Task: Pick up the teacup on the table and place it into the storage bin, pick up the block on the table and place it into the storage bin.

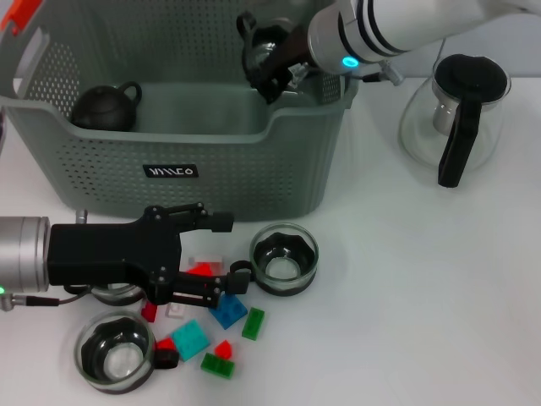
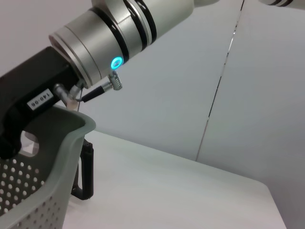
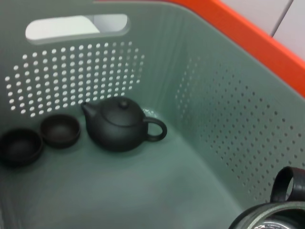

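Observation:
The glass teacup (image 1: 264, 46) (image 3: 276, 219) hangs inside the storage bin's rim, over the bin's bottom, and would rest in the bin, so it is time for my right gripper to open.
The storage bin (image 1: 254, 161) stands at the back left of the table. My right gripper (image 1: 272, 74) is over the bin's right end, shut on a glass teacup (image 1: 264, 46) with a black handle. The cup's rim shows in the right wrist view (image 3: 269, 218), above the bin floor (image 3: 157, 186). My left gripper (image 1: 226, 254) is raised in front of the bin, open and empty, above the red blocks (image 1: 201, 269). More blocks lie nearby: blue (image 1: 228, 311), green (image 1: 253, 323), cyan (image 1: 189, 338). Three more teacups (image 1: 285, 258) (image 1: 114, 353) stand on the table.
A black teapot (image 1: 103, 107) (image 3: 121, 126) and two small dark cups (image 3: 59, 130) (image 3: 19, 145) sit in the bin. A glass carafe (image 1: 456, 110) with a black handle stands at the back right. The left wrist view shows the right arm (image 2: 109, 33) above the bin rim (image 2: 71, 138).

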{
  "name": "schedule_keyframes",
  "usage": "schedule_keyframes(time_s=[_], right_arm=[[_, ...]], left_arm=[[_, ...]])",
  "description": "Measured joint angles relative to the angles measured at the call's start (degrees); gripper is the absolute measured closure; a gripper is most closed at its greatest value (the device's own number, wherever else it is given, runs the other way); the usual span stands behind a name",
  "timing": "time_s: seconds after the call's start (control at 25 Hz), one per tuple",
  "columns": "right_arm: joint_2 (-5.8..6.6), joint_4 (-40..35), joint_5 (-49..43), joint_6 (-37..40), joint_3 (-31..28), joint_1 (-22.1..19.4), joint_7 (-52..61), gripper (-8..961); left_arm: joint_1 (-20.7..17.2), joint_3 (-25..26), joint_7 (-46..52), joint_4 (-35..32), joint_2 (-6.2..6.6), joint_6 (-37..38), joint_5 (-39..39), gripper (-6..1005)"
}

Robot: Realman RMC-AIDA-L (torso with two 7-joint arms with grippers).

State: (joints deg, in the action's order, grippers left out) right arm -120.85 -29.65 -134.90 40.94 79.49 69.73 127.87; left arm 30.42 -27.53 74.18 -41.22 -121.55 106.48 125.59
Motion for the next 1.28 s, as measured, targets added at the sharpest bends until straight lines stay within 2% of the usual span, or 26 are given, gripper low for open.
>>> schedule_keyframes(time_s=[0.88,1.12,1.28], right_arm=[[0.04,-1.36,-0.01,3.84,2.88,-0.83,3.04,785],[0.15,-6.75,-0.15,5.94,2.94,-3.19,4.86,556],[0.19,-15.26,-0.07,6.83,2.96,-7.35,5.17,430]], left_arm=[[-0.44,-0.25,0.0,0.0,-0.11,0.53,0.0,66],[-0.68,-0.24,0.0,0.0,-0.2,0.84,0.03,67],[-0.7,-0.24,-0.05,0.0,-0.23,0.91,0.25,67]])
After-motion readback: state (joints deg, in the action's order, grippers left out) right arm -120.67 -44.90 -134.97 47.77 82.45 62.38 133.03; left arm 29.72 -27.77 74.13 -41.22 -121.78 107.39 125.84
